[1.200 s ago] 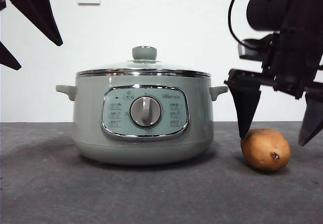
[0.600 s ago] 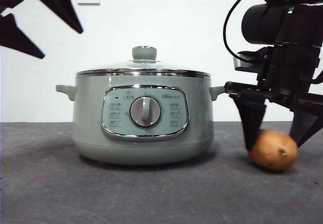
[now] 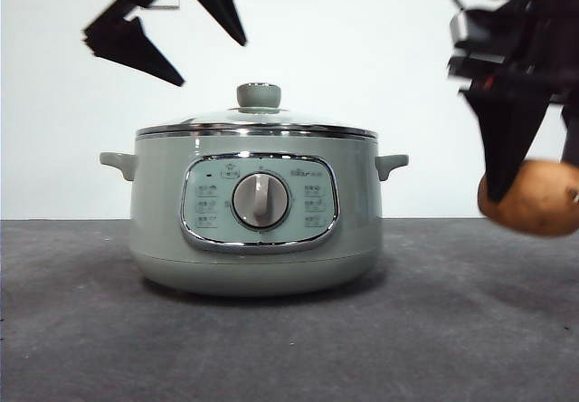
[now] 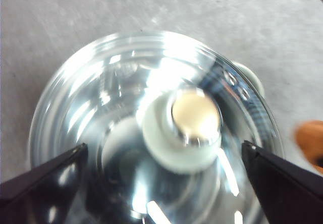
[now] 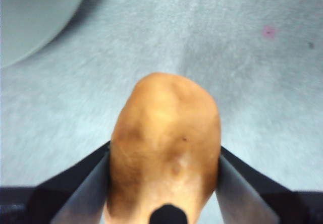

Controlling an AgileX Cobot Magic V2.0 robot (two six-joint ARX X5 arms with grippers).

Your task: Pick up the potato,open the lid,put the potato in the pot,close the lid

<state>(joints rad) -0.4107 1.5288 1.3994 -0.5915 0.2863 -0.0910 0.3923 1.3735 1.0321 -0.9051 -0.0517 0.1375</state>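
Note:
Next, my left gripper grips the lid by its narrow round knob, since the broad glass disc (image 3: 201, 119) spreads wider than my open fingertips.
The sage-green pot (image 3: 256, 221) stands mid-table with its glass lid (image 3: 257, 123) on and the pale-green knob (image 3: 259, 95) upright. My right gripper (image 3: 534, 162) is shut on the orange-brown potato (image 3: 532, 197), holding it clear of the table at the pot's right; in the right wrist view the potato (image 5: 165, 148) fills the space between the jaws. My left gripper (image 3: 185, 44) hangs open above the lid, to the left of the knob. Seen from the left wrist, the lid (image 4: 101, 113) and knob (image 4: 184, 128) lie between the open jaws (image 4: 161, 158).
The dark grey table (image 3: 271, 348) runs under everything, with a white wall behind. A wall socket (image 3: 167, 2) shows at the top left behind the left arm. The pot has small side handles (image 3: 391, 163) sticking out.
The right gripper has lifted the potato off the table and carried it up and to the right. The left gripper has swung rightwards toward the space above the lid.

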